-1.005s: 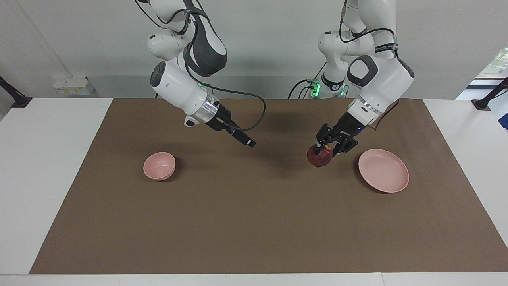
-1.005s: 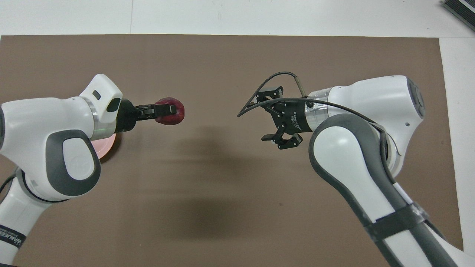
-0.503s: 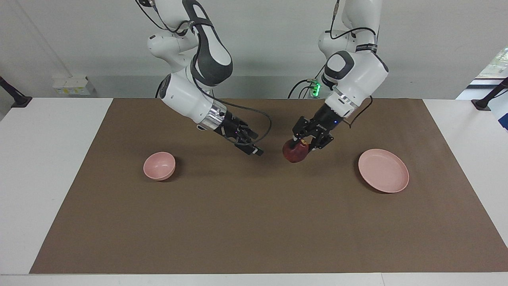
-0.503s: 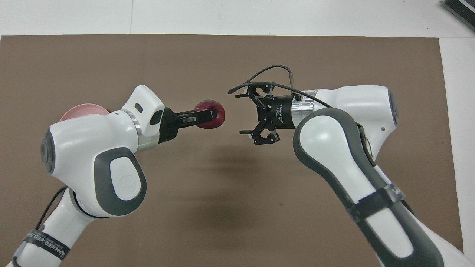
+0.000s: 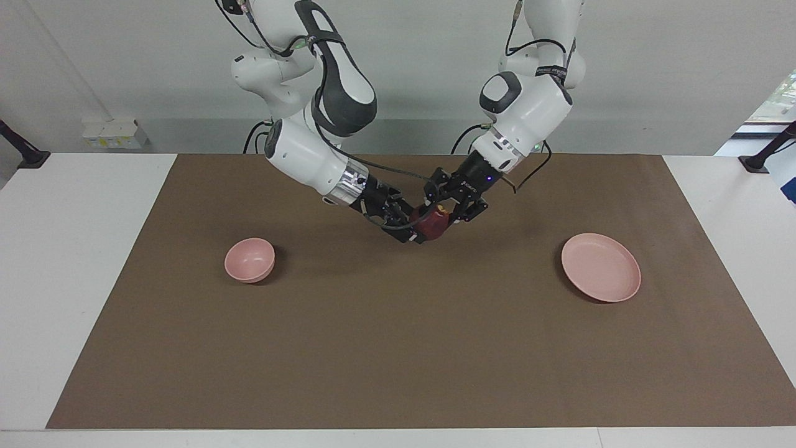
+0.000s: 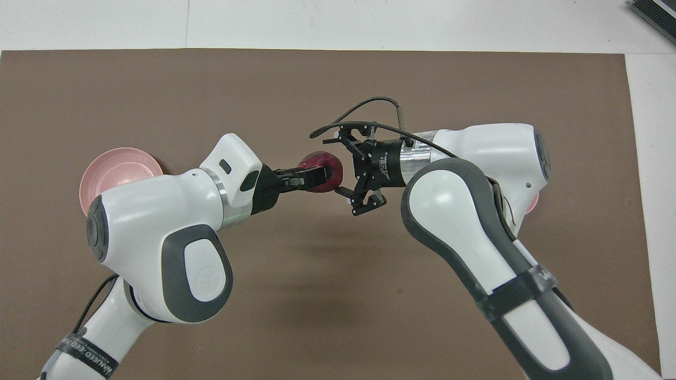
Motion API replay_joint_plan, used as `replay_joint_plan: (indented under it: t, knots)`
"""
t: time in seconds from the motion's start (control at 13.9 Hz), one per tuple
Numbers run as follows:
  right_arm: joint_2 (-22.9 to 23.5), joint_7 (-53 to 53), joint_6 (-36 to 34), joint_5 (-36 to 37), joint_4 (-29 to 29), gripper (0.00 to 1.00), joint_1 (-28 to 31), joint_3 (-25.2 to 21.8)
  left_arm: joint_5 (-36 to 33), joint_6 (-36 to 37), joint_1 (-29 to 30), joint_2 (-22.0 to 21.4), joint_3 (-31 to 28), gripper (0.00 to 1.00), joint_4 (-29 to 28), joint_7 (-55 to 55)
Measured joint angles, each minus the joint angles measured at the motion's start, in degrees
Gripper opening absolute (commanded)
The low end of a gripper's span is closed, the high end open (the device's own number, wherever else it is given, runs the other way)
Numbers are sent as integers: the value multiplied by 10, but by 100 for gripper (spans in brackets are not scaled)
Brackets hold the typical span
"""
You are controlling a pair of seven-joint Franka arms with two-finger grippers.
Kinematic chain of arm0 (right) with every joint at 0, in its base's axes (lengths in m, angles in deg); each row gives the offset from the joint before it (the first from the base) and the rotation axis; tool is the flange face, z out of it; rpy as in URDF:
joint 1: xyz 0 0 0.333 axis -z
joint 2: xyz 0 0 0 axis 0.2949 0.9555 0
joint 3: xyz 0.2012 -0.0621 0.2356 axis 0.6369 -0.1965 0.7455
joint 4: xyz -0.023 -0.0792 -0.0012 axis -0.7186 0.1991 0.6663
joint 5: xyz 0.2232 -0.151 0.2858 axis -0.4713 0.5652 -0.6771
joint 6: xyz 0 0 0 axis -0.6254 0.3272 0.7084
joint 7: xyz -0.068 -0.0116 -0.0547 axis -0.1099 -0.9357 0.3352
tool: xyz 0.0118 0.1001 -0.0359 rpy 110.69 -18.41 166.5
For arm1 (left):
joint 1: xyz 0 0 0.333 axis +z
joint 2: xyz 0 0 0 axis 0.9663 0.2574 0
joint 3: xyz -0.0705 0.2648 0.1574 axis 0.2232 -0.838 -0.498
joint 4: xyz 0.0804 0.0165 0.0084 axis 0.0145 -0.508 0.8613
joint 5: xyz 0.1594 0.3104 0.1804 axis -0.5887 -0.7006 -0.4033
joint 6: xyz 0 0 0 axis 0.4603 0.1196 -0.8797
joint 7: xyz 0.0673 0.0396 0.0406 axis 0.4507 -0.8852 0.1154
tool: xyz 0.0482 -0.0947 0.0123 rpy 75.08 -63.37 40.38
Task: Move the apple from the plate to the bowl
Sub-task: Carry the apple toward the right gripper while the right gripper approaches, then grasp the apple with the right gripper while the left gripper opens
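Observation:
Only the near edge of the dark red apple (image 6: pixel 323 159) is between my right gripper's fingers, so it's too early for my right gripper to close on the apple.
My left gripper (image 5: pixel 441 213) is shut on the dark red apple (image 5: pixel 430 229) and holds it in the air over the middle of the brown mat. In the overhead view the left gripper (image 6: pixel 316 174) grips the apple (image 6: pixel 323 159) from the left. My right gripper (image 5: pixel 409 228) is open, and its fingers reach around the apple from the bowl's side; it also shows in the overhead view (image 6: pixel 343 167). The pale pink plate (image 5: pixel 601 267) lies empty toward the left arm's end. The small pink bowl (image 5: pixel 249 259) stands empty toward the right arm's end.
A brown mat (image 5: pixel 398 348) covers the white table. In the overhead view the left arm hides part of the plate (image 6: pixel 117 168), and the right arm hides nearly all of the bowl (image 6: pixel 533 200).
The left gripper carried the apple from beside the plate to over the mat's middle. The right gripper moved in to meet it, and its open fingers now bracket the apple.

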Motion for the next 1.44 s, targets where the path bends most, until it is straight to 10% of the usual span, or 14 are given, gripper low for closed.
replay_joint_plan:
  t: [0.14,0.29,0.5,0.72,1.44]
  knots:
    - [0,0,0,0,-2,100,-1,0,0,-8,0,0,5,0,1,-14]
    - [0,1,0,1,-4,1,-4,-1,0,-10,0,-1,8,0,2,-21]
    - [0,2,-2,2,-4,0,-6,-2,0,-11,0,-1,7,17,0,-30]
    - [0,4,-5,2,-3,0,-5,-3,0,-12,0,-1,7,100,1,-32]
    - [0,77,-6,5,2,0,16,-6,0,-11,-5,-1,17,100,5,-40]
